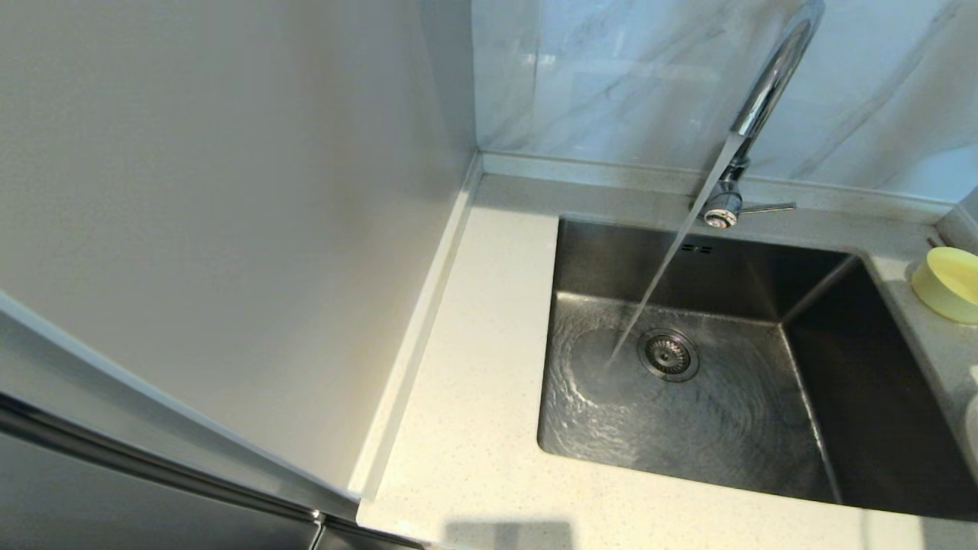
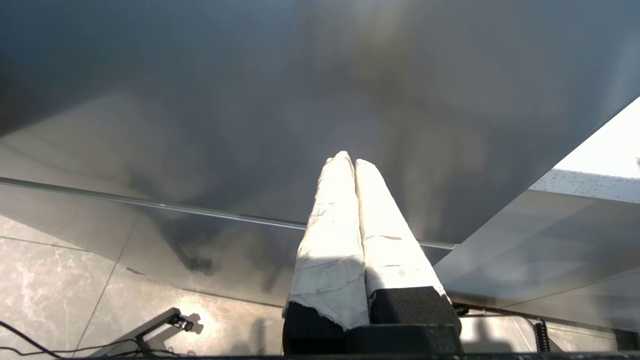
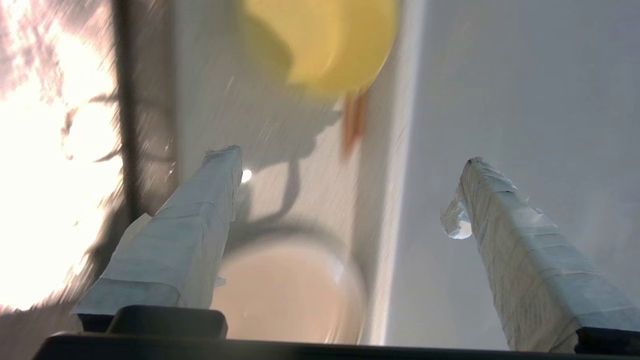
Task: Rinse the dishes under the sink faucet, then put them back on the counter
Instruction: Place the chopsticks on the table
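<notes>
The cream-white dish needs to be grabbed next by my right gripper, by its rim (image 1: pixel 972 417), so that it can be rinsed under the running sink faucet (image 1: pixel 768 82).
The sink faucet (image 1: pixel 766 95) is running, and its stream falls into the sink (image 1: pixel 710 428) just left of the drain strainer (image 1: pixel 668 354). A pale yellow bowl (image 1: pixel 950 284) stands on the counter (image 1: pixel 474 367) right of the sink. Nearer the front, a sliver of a cream-white dish (image 1: pixel 972 426) shows at the picture's edge. My right gripper (image 3: pixel 348 157) hangs open over that counter strip. The cream dish (image 3: pixel 285 295) lies below it, near the finger bases, and the yellow bowl (image 3: pixel 320 45) lies beyond the tips. My left gripper (image 2: pixel 350 161) is shut and empty, parked off to the side.
A plain pale wall panel (image 1: pixel 229 191) closes off the counter's left side, and marble tiles (image 1: pixel 611 76) rise behind it. The faucet lever (image 1: pixel 768 207) points right. A small orange object (image 3: pixel 354 122) lies by the yellow bowl. My left gripper faces a grey cabinet front (image 2: pixel 250 100) above the floor.
</notes>
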